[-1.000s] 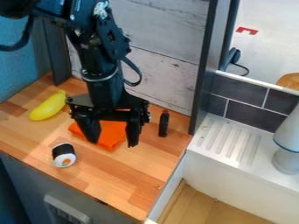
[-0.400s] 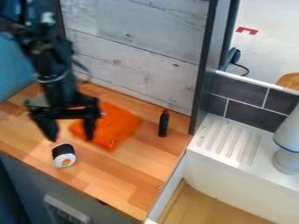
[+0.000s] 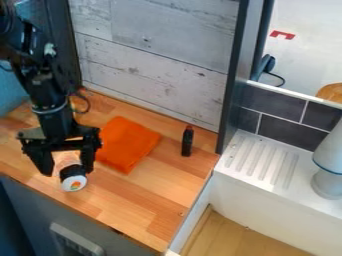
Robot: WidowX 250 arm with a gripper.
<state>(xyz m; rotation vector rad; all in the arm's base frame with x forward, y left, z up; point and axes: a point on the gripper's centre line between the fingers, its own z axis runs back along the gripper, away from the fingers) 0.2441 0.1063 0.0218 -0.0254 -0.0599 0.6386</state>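
The robot's gripper will next grab the sushi roll (image 3: pixel 73 181) by its black-wrapped side. Then the robot will lift the roll off the wooden counter.
The gripper (image 3: pixel 69 172) hangs over the left part of the wooden counter, its two fingers spread apart with nothing held between them. Right by its right-hand finger is the sushi roll (image 3: pixel 73 181), black-wrapped with a white end and an orange-green centre; whether they touch I cannot tell. An orange cloth (image 3: pixel 127 145) lies flat to the right of the gripper. Farther right, a small dark bottle with a red top (image 3: pixel 188 141) stands near the back wall.
The wooden counter (image 3: pixel 143 215) ends at a front edge above a grey cabinet. A dark post (image 3: pixel 234 85) rises at its right. Beyond are a white ribbed drainboard (image 3: pixel 257 160), a sink basin and a grey-white object (image 3: pixel 328 165).
From over the orange cloth, the gripper has moved left to beside the sushi roll, uncovering the cloth. The yellow banana seen earlier at the left is now behind the arm. The roll has not visibly moved.
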